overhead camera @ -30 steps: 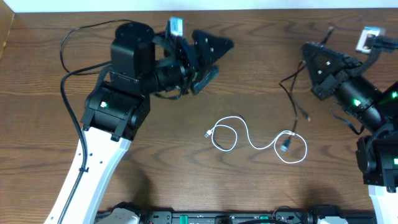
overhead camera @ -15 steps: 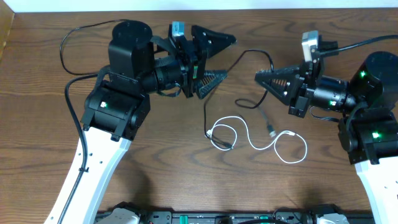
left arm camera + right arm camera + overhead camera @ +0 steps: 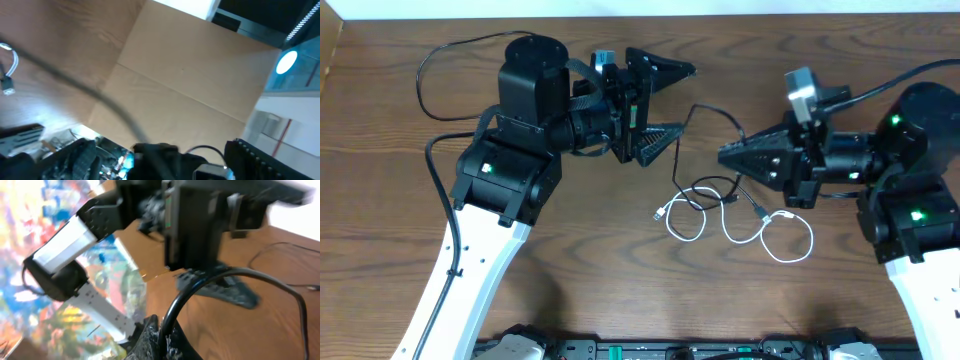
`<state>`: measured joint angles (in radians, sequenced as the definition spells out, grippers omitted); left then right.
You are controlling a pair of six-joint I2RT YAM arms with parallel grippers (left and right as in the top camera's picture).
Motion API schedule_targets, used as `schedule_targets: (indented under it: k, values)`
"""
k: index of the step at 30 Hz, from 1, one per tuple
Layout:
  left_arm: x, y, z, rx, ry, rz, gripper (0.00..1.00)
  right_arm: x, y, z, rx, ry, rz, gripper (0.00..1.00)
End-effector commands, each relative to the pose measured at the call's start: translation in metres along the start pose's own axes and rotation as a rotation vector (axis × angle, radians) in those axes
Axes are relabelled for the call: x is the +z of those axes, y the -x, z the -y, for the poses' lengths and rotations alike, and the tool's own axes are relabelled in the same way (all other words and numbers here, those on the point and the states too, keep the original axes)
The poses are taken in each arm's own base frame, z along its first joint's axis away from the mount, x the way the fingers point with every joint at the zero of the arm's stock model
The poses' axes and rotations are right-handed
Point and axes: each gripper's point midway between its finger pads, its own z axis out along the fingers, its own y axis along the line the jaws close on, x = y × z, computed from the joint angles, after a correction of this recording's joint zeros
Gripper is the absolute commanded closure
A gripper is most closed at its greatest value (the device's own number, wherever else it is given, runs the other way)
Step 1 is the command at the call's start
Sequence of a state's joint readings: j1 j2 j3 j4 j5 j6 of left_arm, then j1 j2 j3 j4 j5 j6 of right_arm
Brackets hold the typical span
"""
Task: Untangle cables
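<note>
Next, my left gripper grabs the black cable's arch [image 3: 707, 107], free of the right gripper, to untangle the black cable from the white cable [image 3: 720, 222].
A white cable [image 3: 720, 222] lies in loops on the wooden table, and one plug end shows at the left edge of the left wrist view [image 3: 7, 85]. A thin black cable [image 3: 715, 110] arches from beside my left gripper [image 3: 685, 97] to my right gripper [image 3: 722, 155], then drops in loops over the white one. My right gripper [image 3: 162, 330] is shut on the black cable [image 3: 240, 272]. My left gripper [image 3: 162, 147] is open, and the blurred black cable [image 3: 100, 95] runs between its fingers. I cannot tell two black cords apart.
The left arm's thick black cable [image 3: 440, 70] curves over the far left of the table [image 3: 570, 250]. A cardboard wall [image 3: 328, 50] stands at the left edge. A black rail [image 3: 670, 350] runs along the front edge.
My right gripper has swung in from the far right towards the centre with the black cable, which now hangs lower and loops over the white cable. My left gripper stays in place, fingers spread.
</note>
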<state>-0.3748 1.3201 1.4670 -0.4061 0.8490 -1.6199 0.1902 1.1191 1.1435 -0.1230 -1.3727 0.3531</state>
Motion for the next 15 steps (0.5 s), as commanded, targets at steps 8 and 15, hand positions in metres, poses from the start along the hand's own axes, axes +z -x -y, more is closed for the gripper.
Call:
schedule_targets:
  k: [8, 15]
  values:
    - [0.003, -0.022, 0.004, -0.063, -0.001, -0.084, 0.31, 0.019, -0.002, 0.011, -0.016, -0.031, -0.004, 0.99]
    - [0.003, -0.021, 0.004, -0.063, -0.001, -0.084, 0.53, 0.019, -0.002, 0.011, -0.015, -0.031, -0.004, 0.99]
